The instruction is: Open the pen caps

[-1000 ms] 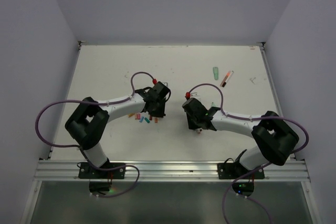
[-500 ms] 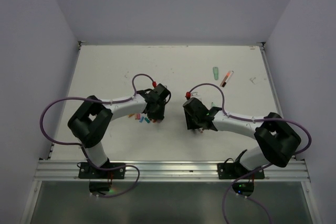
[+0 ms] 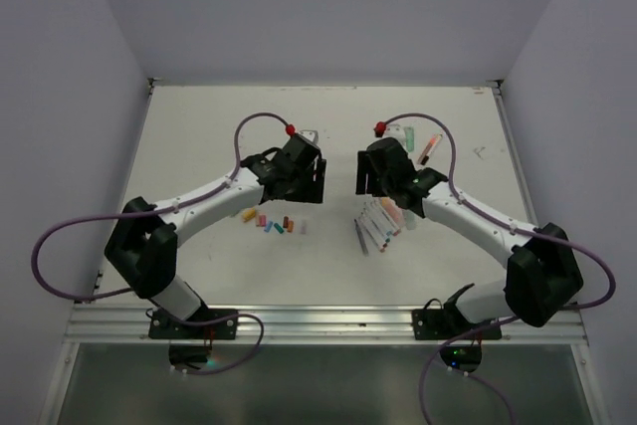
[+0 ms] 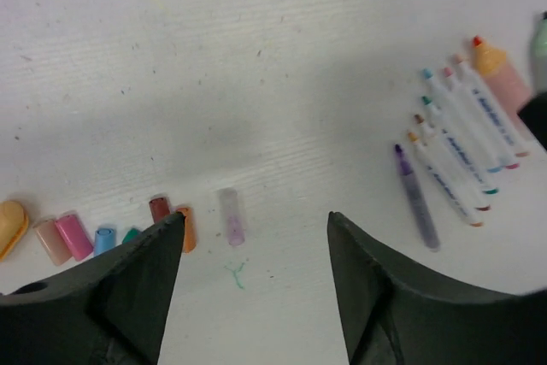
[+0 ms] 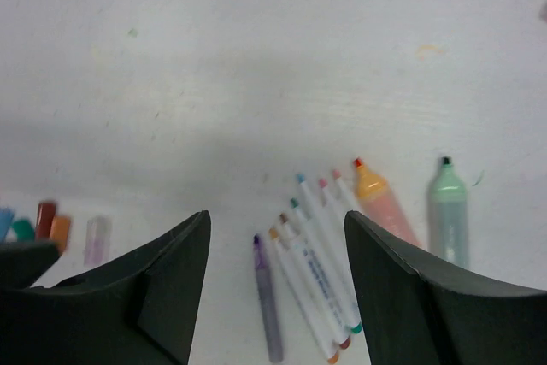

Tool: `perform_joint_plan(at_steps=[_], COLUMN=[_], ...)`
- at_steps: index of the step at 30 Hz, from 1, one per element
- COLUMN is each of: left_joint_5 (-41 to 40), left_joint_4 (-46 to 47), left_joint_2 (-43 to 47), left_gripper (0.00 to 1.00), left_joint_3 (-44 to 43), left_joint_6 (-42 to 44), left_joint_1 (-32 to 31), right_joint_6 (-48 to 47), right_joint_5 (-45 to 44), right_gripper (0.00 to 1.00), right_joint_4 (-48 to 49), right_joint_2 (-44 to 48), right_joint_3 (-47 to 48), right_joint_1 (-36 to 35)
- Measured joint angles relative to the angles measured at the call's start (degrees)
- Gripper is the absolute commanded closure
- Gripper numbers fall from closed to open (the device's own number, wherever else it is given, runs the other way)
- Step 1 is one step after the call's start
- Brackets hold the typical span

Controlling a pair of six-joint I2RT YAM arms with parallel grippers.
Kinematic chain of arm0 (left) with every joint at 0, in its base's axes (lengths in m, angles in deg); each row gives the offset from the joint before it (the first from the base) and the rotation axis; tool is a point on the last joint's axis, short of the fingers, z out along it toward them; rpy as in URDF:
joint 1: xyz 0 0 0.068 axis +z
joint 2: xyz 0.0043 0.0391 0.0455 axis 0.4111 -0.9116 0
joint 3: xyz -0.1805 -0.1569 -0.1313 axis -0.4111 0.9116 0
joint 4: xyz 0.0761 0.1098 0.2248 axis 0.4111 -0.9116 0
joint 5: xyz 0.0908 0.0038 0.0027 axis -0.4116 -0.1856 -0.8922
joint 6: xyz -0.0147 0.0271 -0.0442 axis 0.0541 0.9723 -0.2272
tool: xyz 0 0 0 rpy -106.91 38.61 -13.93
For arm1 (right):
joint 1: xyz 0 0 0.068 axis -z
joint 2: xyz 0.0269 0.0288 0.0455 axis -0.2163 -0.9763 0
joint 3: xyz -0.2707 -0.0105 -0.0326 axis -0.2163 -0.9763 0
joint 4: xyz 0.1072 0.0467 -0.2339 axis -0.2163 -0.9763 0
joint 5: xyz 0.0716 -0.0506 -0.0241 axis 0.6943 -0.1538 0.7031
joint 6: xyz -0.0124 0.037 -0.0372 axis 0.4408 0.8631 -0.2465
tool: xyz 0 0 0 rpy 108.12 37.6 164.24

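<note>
The right gripper reaches the slim red pen next and grips its body (image 3: 431, 149), which leaves the pen's cap free for my left gripper to open.
A row of pen caps (image 3: 274, 223) lies left of centre; in the left wrist view they run from an orange cap (image 4: 10, 226) to a pale purple cap (image 4: 231, 215). Several uncapped pens (image 3: 376, 223) lie fanned right of centre: a purple pen (image 5: 267, 297), white pens (image 5: 320, 271), an orange highlighter (image 5: 380, 203) and a green highlighter (image 5: 448, 211). My left gripper (image 3: 304, 181) (image 4: 255, 216) hovers open above the caps' right end, holding nothing. Above the pens, my right gripper (image 3: 373, 176) (image 5: 277, 214) is open and empty.
A mint green cap (image 3: 408, 134) and two slim pens, one orange-red and one white with black ends (image 3: 430, 149), lie at the back right. Grey walls close the table (image 3: 199, 126) on three sides. Purple cables loop off both arms.
Both grippers have opened and pulled up and towards the far side of the table. The purple pen and the pale purple cap now lie free on the table.
</note>
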Motion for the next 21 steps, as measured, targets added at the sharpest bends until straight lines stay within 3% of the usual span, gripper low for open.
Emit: perform_joint_plan(at_steps=[2, 3, 7, 14, 16, 21], left_joint_5=[-0.63, -0.79, -0.87, -1.07, -1.29, -1.05], left_joint_4=[0.20, 0.57, 1.68, 5.88, 6.60, 8.46], left_joint_2=[2.51, 3.74, 7.52, 13.70, 14.95, 16.04], left_gripper=[0.21, 0.13, 0.02, 0.00, 0.01, 0.02], left_joint_3=[-1.60, -1.90, -1.64, 5.35, 6.84, 9.03], left_joint_6=[0.66, 0.98, 2.19, 5.01, 5.53, 6.58], left_joint_1=[0.24, 0.44, 3.21, 12.59, 13.81, 14.32], right_joint_6=[0.02, 0.02, -0.04, 0.13, 0.46, 1.57], right_joint_5=[-0.39, -0.46, -0.42, -0.42, -0.46, -1.33], right_gripper=[0.32, 0.32, 0.34, 0.50, 0.57, 0.65], right_joint_4=[0.04, 0.02, -0.28, 0.33, 0.46, -0.31], right_joint_2=[-1.29, -2.23, -7.85, -22.91, -26.60, -35.23], right_joint_3=[1.64, 2.32, 6.10, 16.90, 19.61, 27.58], right_joint_1=[5.22, 7.98, 17.29, 27.82, 29.44, 31.76])
